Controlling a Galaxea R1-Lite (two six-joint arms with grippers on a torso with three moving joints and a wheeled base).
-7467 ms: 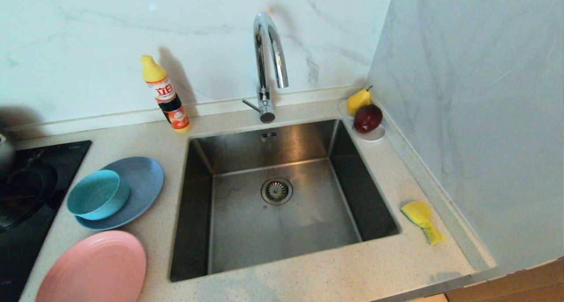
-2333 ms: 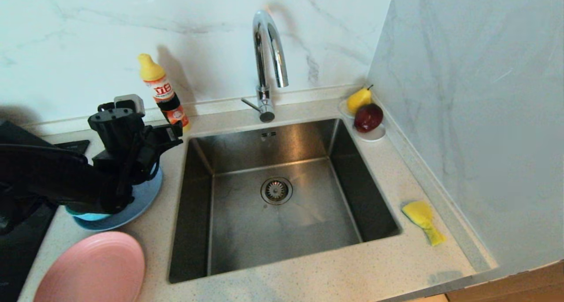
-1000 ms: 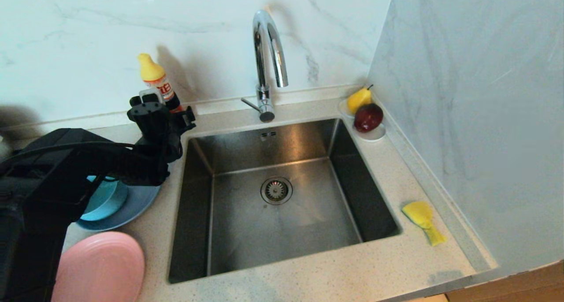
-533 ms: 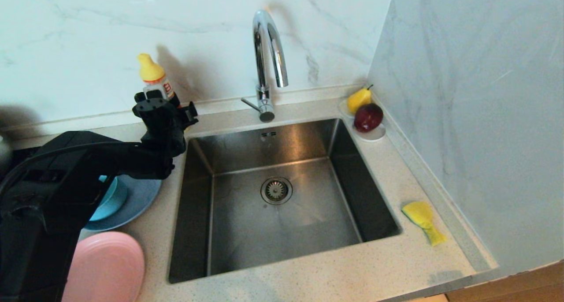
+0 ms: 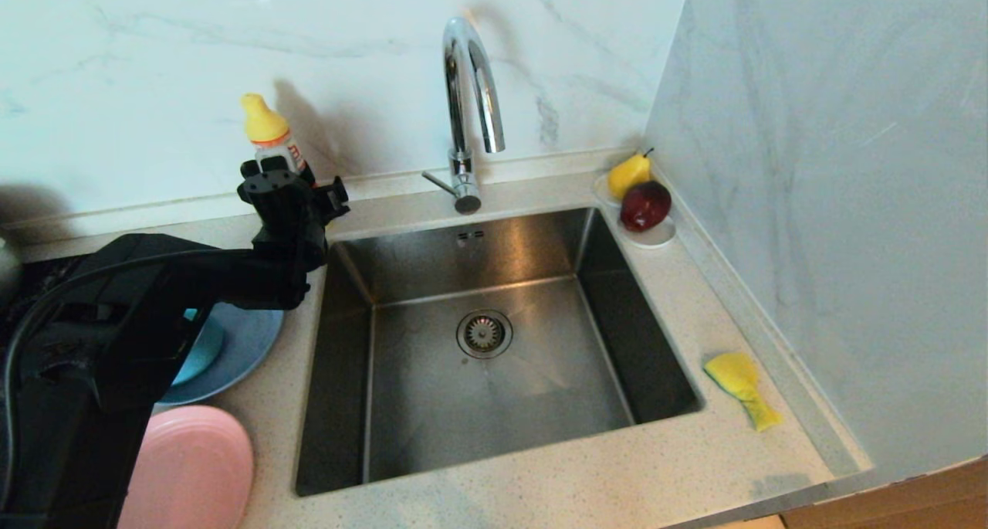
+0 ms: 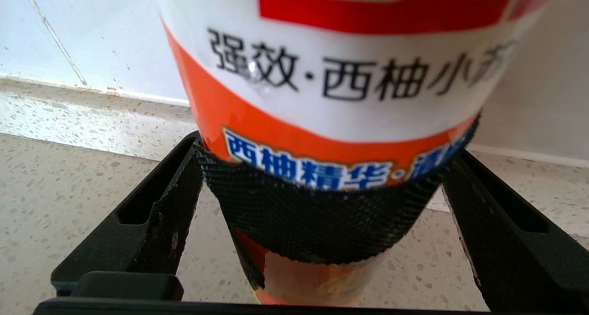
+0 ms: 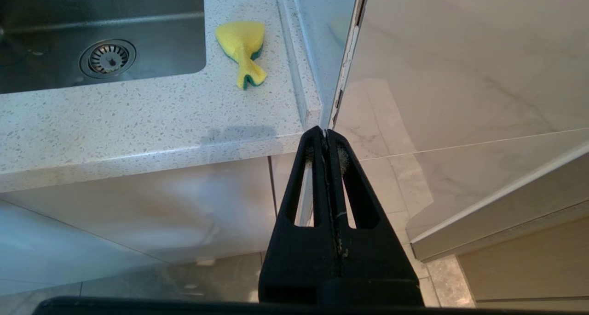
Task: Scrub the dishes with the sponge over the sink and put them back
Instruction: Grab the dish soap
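Observation:
The fingers of my left gripper are beside the orange bottle's black band, so it is time for my left gripper to close on the bottle.
My left gripper stands open at the back of the counter, its fingers on either side of the orange detergent bottle; in the left wrist view the bottle fills the gap. My left arm covers part of the grey-blue plate and the teal bowl on it. The pink plate lies at the near left. The yellow sponge lies on the counter to the right of the empty sink. My right gripper is shut and parked above and just beside the counter's front corner.
A chrome faucet arches over the sink's back edge. A white saucer with a pear and a red apple sits in the back right corner. A marble side wall bounds the counter on the right.
My left arm has reached further toward the back wall, and its open gripper has closed in on the detergent bottle. The dishes, the sponge and the right gripper have not moved.

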